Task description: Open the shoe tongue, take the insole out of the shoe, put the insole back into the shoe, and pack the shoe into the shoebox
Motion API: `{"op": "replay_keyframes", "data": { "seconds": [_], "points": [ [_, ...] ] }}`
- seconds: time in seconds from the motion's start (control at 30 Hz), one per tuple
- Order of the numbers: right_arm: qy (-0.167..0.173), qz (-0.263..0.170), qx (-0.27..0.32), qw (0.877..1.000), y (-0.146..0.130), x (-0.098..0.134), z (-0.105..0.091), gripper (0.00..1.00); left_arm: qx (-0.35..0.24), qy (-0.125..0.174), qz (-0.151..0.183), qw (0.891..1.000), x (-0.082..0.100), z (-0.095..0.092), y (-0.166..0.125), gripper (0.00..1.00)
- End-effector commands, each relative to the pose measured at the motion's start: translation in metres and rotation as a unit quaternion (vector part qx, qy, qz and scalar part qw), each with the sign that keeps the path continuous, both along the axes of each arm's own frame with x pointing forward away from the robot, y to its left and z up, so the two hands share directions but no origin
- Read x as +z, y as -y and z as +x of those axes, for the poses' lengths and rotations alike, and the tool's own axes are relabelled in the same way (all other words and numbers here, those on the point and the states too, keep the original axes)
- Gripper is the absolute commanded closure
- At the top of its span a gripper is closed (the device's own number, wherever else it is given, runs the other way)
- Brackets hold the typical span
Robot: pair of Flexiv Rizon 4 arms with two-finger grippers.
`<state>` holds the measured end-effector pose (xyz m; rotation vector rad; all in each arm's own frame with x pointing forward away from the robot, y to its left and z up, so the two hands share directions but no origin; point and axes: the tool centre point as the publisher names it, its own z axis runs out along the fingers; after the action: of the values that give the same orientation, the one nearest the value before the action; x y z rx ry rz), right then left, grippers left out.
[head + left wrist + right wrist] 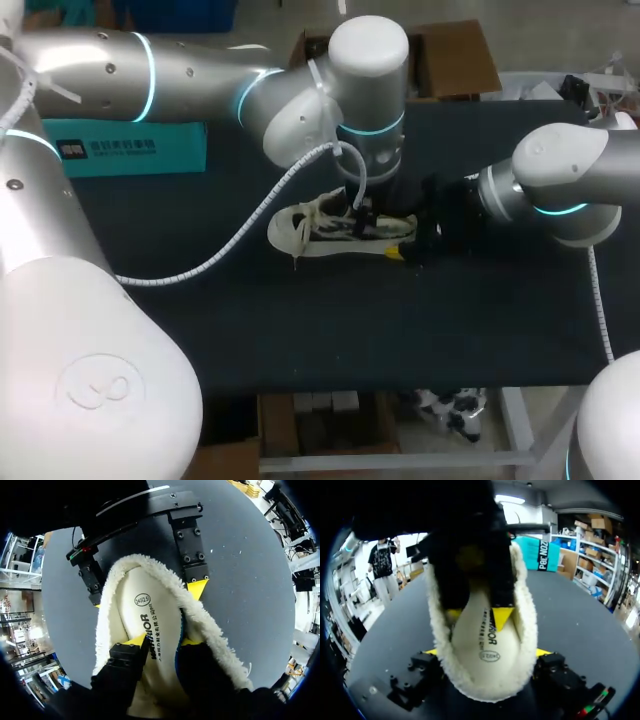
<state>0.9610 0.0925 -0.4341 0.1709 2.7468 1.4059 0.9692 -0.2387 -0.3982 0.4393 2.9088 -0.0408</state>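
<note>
My left gripper takes out the insole [142, 625] next by grabbing its side edge [174, 645] beside the printed lettering.
A cream shoe [335, 228] with a fleecy collar lies on its sole mid-table, toe to the left. Its cream printed insole [142, 625] lies inside it. My left gripper [161, 641] comes down from above into the shoe's mouth. It is closing, one yellow tip on the insole [485, 640], the other down past its edge, against the shoe's side. My right gripper [487, 652] stands wide around the heel, a finger against each side of the fleece, shut on the shoe. In the left wrist view its fingers [196, 575] straddle the heel ahead of my left gripper. A teal shoebox [130, 148] lies at the back left.
A brown cardboard box [455, 60] stands at the table's far edge behind the arms. My left arm's white cable [250, 225] hangs in a loop over the table to the left of the shoe. The black tabletop [400, 330] runs bare toward the near edge.
</note>
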Motion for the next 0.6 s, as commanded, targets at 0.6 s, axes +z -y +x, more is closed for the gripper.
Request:
{"op": "replay_keyframes", "data": {
  "seconds": [0.6],
  "points": [
    [0.000, 0.001, 0.002, 1.000, -0.003, -0.009, -0.002, 1.00, -0.009, 0.004, -0.092, 0.996, 0.049, 0.013, -0.012, 1.00]
  ]
}}
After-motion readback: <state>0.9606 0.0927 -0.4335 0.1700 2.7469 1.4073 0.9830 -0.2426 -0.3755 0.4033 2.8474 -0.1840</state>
